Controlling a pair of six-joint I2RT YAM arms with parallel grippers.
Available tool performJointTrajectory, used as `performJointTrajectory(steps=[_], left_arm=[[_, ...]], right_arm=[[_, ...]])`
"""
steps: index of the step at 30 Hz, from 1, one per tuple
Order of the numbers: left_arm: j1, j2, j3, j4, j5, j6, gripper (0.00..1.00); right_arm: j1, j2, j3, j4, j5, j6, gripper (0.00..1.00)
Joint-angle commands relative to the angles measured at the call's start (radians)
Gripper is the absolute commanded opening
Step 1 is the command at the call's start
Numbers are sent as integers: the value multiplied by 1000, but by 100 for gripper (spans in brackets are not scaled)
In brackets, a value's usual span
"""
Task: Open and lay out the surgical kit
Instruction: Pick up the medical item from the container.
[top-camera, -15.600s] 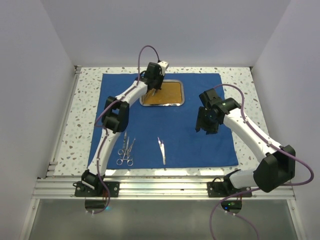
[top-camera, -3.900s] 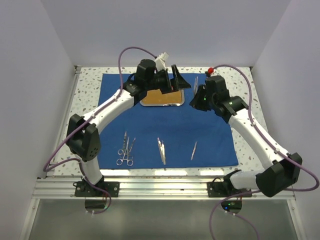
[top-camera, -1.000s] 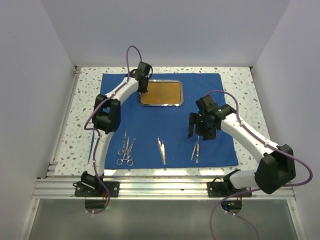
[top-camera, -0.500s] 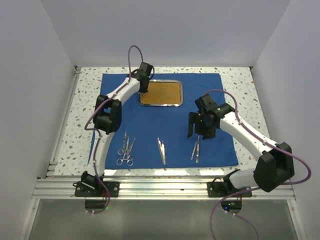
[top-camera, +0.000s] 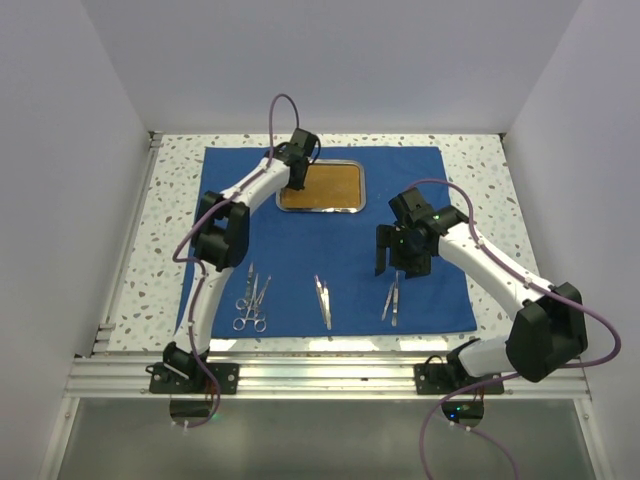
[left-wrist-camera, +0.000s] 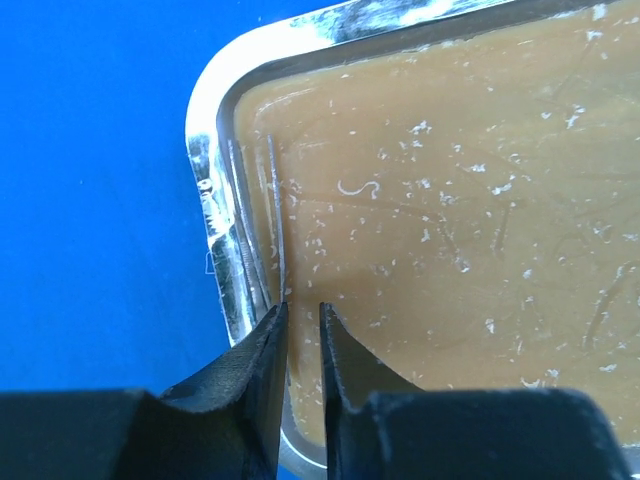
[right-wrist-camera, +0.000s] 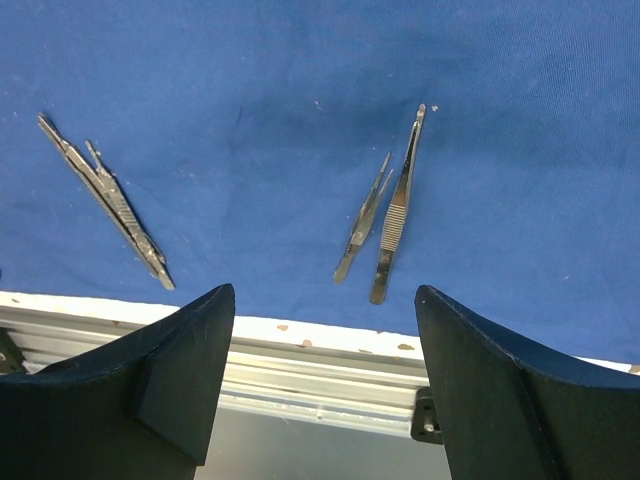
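The left gripper should next pick up the slim silver instrument across its narrow sides, and then it can lay it lengthwise beside the tweezers.
The royal-blue cloth (top-camera: 420, 180) lies spread flat on the table. At its far middle sits the steel tray (top-camera: 364, 190) with its orange-brown inside. My left gripper (top-camera: 296, 180) hovers over the tray's left edge. In the left wrist view its jaws (left-wrist-camera: 302, 310) stand a narrow gap apart, with only tray floor showing between them. A slim silver instrument (left-wrist-camera: 272, 215) lies along the tray wall (left-wrist-camera: 205, 170) and reaches the left fingertip. My right gripper (top-camera: 400, 265) (right-wrist-camera: 325, 295) hangs wide open and empty above two tweezers (right-wrist-camera: 385, 215). Scissors and forceps (top-camera: 250, 300) lie at the near left, two more instruments (top-camera: 322, 298) in the middle.
Speckled tabletop (top-camera: 170, 220) shows around the cloth. An aluminium rail (top-camera: 320, 370) (right-wrist-camera: 330, 380) runs along the near edge, just beyond the cloth's hem. White walls close in the left, right and back.
My left gripper has shifted a little to the left, from over the inside of the tray to over its left edge. The right gripper has opened wider and come down a little, and two tweezers now lie below it; the other laid-out instruments have stayed put.
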Motion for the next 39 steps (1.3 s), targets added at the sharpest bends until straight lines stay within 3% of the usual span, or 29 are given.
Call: performJointTrajectory(steps=[1,6,12,20,30,35,39], left_arm=[[7,1,27,-17,-33,-9,23],[7,-11,27,-6,-56,-11,38],[9,-4,39,1,-65,-1,43],[10,25,42,-14,-12,-30,33],[55,54,35,-12,49,-81,32],[75,65,19,3,125,-96,13],[76,84,23,6,162,-98,8]], right_arm=[[2,-9,34,-9,12,-29,77],[2,-1,39,-9,12,-46,77],[2,16,51,-9,6,-61,77],[0,31,68,-15,9,-74,77],[0,52,85,-26,11,-74,76],[0,69,99,-29,9,-70,76],[0,85,113,-29,9,-72,76]])
